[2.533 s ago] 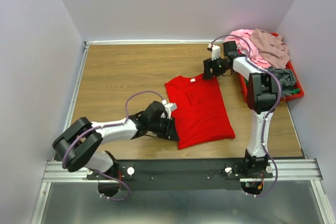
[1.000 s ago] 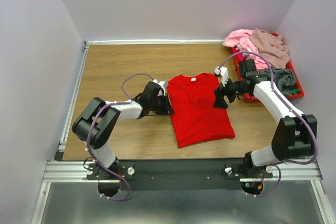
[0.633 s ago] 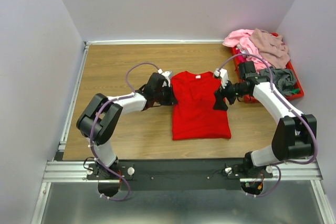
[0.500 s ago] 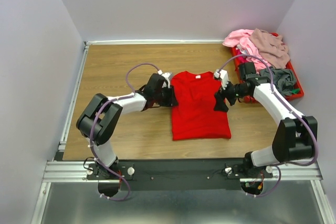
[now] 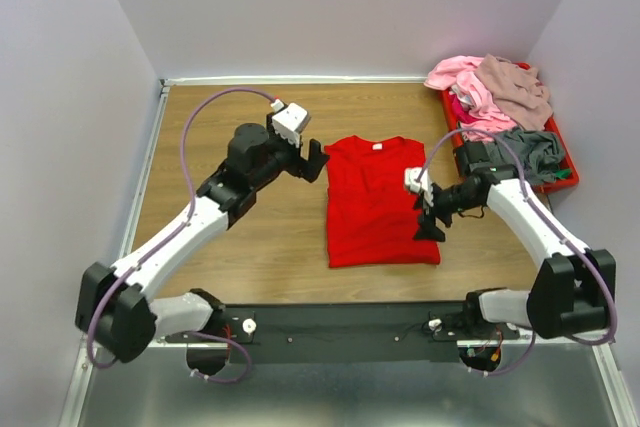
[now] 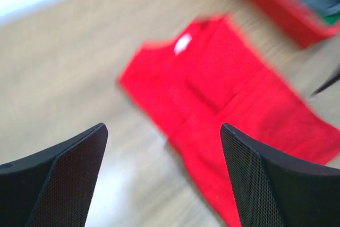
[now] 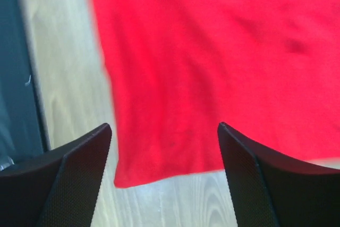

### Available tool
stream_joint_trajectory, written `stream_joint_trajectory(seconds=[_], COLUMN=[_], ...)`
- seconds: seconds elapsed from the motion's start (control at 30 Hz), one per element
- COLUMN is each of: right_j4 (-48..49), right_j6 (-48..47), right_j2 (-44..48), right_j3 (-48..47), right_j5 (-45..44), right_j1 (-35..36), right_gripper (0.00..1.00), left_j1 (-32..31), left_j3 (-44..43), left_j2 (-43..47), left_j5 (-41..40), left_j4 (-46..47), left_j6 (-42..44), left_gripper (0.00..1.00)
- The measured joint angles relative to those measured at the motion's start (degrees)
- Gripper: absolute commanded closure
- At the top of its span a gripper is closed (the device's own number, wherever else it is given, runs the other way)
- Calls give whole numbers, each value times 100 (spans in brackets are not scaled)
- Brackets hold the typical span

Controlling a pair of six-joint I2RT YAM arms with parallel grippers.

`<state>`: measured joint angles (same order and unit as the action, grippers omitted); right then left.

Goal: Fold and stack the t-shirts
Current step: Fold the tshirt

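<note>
I need to grab the red t-shirt's near hem corner point(image 5: 334, 261) with my left gripper next, to fold that end of the t-shirt over the collar.
A bright red t-shirt point(image 5: 380, 202) lies flat on the wooden table, folded into a narrow rectangle, its white neck label point(image 5: 377, 146) at the far end. It also shows in the left wrist view point(image 6: 223, 99) and the right wrist view point(image 7: 212, 67). My left gripper point(image 5: 316, 160) is open and empty, raised left of the shirt's collar. My right gripper point(image 5: 431, 226) is open and empty, above the shirt's near right edge. Pink point(image 5: 455, 75), mauve-beige point(image 5: 515, 87) and grey point(image 5: 535, 147) shirts lie piled in a red tray.
The red plastic tray point(image 5: 565, 175) stands at the table's far right against the wall. Bare wood point(image 5: 210, 127) lies left of and beyond the shirt. White walls close in the table at the back and both sides.
Both grippers have let go of the shirt's sides. The left arm has lifted up and back to the left; the right gripper has moved toward the near right edge. The shirt lies straighter.
</note>
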<state>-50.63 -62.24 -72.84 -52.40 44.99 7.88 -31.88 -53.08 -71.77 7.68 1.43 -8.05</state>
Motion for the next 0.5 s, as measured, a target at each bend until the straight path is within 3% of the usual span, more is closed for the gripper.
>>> stream_joint_trajectory(seconds=[0.07,0.13,0.27,0.37,0.5], right_j4=[-426,-573,-756,-765,-673], right_j6=[-778,-1403,-2238,-2483,-2629], right_j2=[-155,-83,564,765,789], right_j3=[98,415,1226,1425,1683], right_j5=[-2,-188,-787,-1032,-1226], right_j1=[59,109,164,190,192], right_gripper=[20,20,23,25,29], left_j1=[-28,-483,-2072,-3086,-3622], left_j3=[52,273,1056,1644,1980], left_j2=[400,715,885,621,367], left_j5=[496,610,647,573,378], left_j4=[304,538,632,378,190], left_j6=[577,1309,2894,3644,4098], left_gripper=[14,14,18,19,18])
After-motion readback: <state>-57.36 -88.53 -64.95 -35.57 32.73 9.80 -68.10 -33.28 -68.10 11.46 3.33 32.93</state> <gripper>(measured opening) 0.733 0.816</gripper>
